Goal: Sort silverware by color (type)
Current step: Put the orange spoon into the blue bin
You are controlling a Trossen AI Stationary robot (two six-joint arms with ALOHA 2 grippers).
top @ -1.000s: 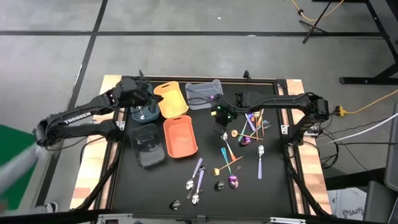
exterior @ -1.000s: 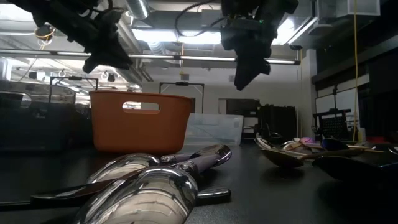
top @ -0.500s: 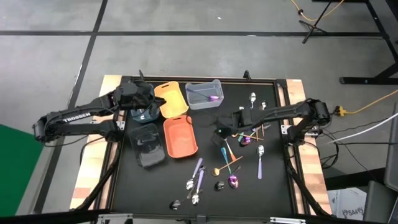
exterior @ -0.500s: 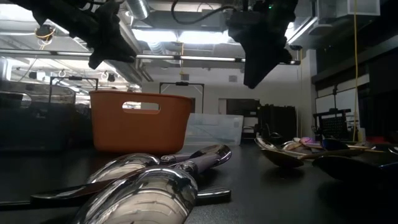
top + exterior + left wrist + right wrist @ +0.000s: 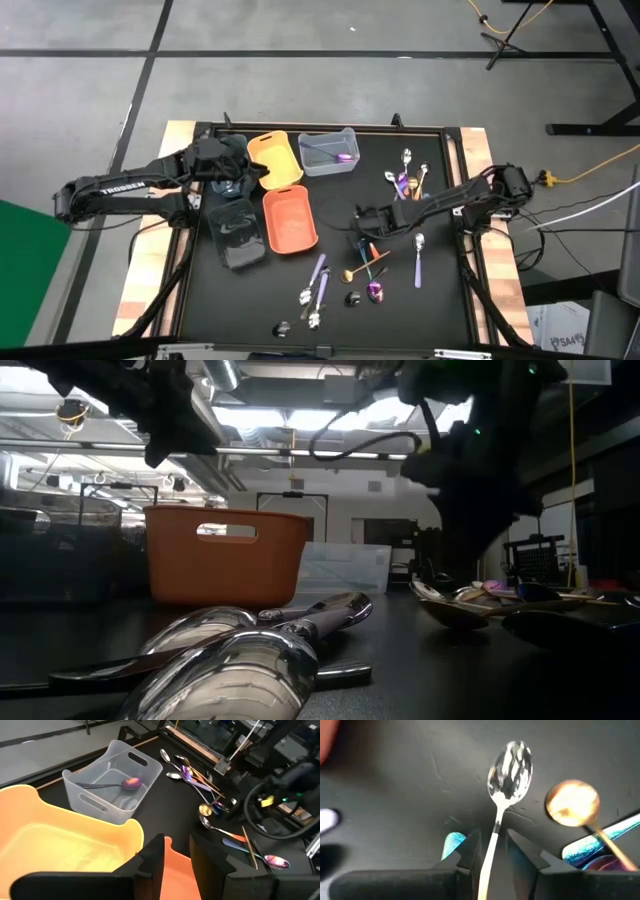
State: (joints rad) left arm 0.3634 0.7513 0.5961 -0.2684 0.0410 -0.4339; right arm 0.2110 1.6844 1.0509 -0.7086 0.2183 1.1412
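Observation:
The orange-handled spoon (image 5: 510, 767) should be sorted with its own color, so my right gripper needs to grab it by its slim handle (image 5: 492, 842) next.
The silverware lies loose on the black table: a cluster at the right (image 5: 405, 185), some in the middle (image 5: 368, 258), more near the front (image 5: 315, 290). My right gripper (image 5: 365, 224) is low over the middle group, pointing down and open. Its fingers (image 5: 470, 851) stand on either side of the handle of an orange-handled spoon (image 5: 510, 767) that lies flat; I cannot tell whether they touch it. Beside that spoon lie a gold spoon (image 5: 572, 802) and teal pieces (image 5: 452, 842). My left gripper (image 5: 176, 855) hangs open and empty over the yellow bin (image 5: 60, 845).
Along the back left stand a dark teal bin (image 5: 226, 185), the yellow bin (image 5: 275, 158) and a clear bin (image 5: 328, 152) holding a purple spoon (image 5: 131, 782). In front of them are an orange bin (image 5: 290, 218) and a dark grey bin (image 5: 240, 235).
My right gripper has left the clear bin, travelled toward the table's near edge and come down over the middle silverware, rolling its wrist on the way. Its finger gap looks unchanged. My left gripper has swung a little toward the near edge above the bins.

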